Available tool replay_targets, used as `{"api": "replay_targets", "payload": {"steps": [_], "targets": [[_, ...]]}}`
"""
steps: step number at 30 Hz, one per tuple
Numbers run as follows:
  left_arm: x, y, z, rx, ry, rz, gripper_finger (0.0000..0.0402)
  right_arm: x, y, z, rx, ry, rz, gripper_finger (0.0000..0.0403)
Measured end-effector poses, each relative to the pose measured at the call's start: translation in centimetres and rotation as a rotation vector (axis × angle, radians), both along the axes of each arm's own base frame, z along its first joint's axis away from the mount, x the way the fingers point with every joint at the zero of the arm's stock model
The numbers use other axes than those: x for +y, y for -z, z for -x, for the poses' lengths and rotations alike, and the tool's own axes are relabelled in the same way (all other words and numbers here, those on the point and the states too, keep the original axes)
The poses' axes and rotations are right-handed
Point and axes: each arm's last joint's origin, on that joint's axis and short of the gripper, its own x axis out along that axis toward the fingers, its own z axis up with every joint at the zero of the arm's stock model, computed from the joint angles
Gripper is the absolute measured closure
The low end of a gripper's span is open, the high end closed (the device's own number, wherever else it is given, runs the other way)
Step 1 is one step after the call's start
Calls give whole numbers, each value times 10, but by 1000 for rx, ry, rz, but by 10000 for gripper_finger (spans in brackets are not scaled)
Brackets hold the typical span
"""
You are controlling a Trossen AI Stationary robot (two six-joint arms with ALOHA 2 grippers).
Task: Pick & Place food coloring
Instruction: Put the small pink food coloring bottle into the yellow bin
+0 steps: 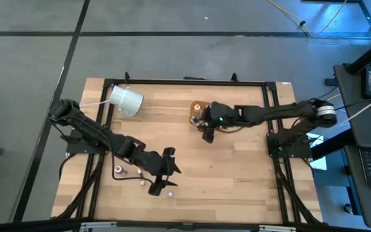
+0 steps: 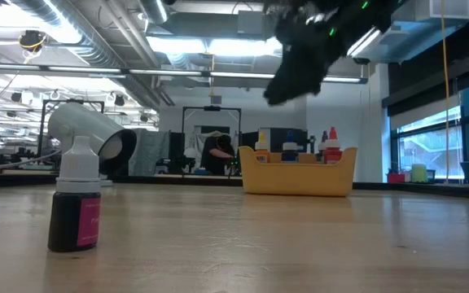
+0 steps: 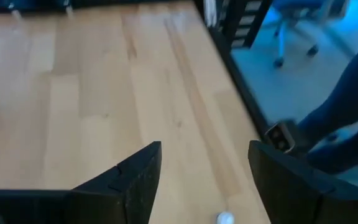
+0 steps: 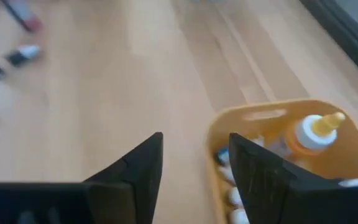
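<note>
Next, my left gripper grabs the small bottle by its cap (image 3: 225,217), to move the food coloring to the tray.
Several tiny food coloring bottles (image 1: 138,172) lie or stand loose on the wooden table near its near-left part; one dark vial with a white dropper cap (image 2: 76,203) stands upright close to the low camera. More bottles (image 4: 312,132) stand inside the tan-orange tray (image 1: 194,111) at the table's far middle. My left gripper (image 1: 163,175) hovers open over the loose bottles, with a white cap (image 3: 224,218) showing just below its fingers. My right gripper (image 1: 207,132) is open and empty, raised just beside the tray's near side (image 4: 260,115).
A large white cylinder (image 1: 126,100) lies on its side at the table's far-left corner. A black frame (image 1: 269,109) runs round the table's edges. Bare wood lies between the tray (image 2: 300,179) and the loose bottles, and across the table's right half.
</note>
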Motion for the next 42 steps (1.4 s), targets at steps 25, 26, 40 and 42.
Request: {"api": "replay_targets", "payload": {"steps": [25, 26, 40, 42], "targets": [[-57, 106, -26, 428, 151, -202, 169, 95, -12, 16, -95, 9, -82, 219], [-58, 110, -26, 435, 150, -216, 169, 97, -12, 17, -99, 19, -80, 219], [-61, 132, -31, 461, 137, -241, 174, 105, -11, 20, -92, 23, -78, 219], [-62, 132, -31, 455, 137, -238, 173, 105, -10, 21, -76, 26, -75, 219]]}}
